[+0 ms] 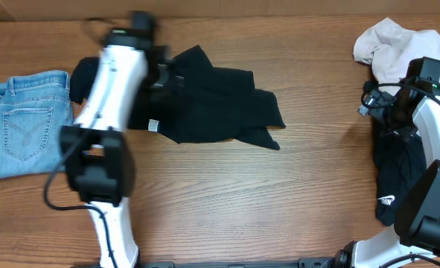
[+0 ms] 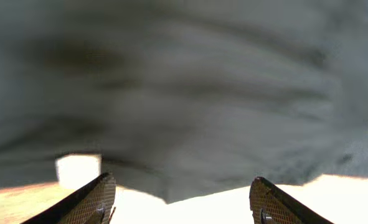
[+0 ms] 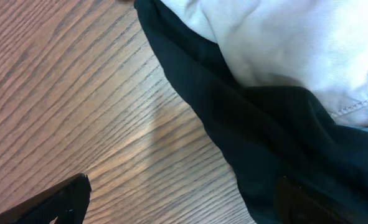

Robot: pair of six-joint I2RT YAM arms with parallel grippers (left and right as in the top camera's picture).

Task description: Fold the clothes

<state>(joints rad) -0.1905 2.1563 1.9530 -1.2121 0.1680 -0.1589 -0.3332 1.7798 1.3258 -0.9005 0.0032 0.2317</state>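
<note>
I should take hold of the crumpled black garment (image 1: pixel 212 104) with my left gripper at its near edge (image 1: pixel 181 139), so another edge stays free for my right gripper to spread for folding.
A crumpled black garment (image 1: pixel 212 104) lies spread at the middle-left of the table, with a small white tag (image 1: pixel 153 125) near its lower left edge. It fills the left wrist view (image 2: pixel 184 87). My left gripper (image 1: pixel 160 74) hangs over the garment's left part, jaws open and empty (image 2: pixel 180 199). My right gripper (image 1: pixel 376 100) is open (image 3: pixel 184 205) at the right side, beside a dark garment (image 1: pixel 394 171) and a white garment (image 1: pixel 398 45); both show in the right wrist view, dark (image 3: pixel 271 130) and white (image 3: pixel 283 43).
Folded blue jeans (image 1: pixel 30 123) lie at the far left edge. The black garment's left end (image 1: pixel 82 74) sits between the jeans and my left arm. The wooden table (image 1: pixel 279 201) is bare across its front middle.
</note>
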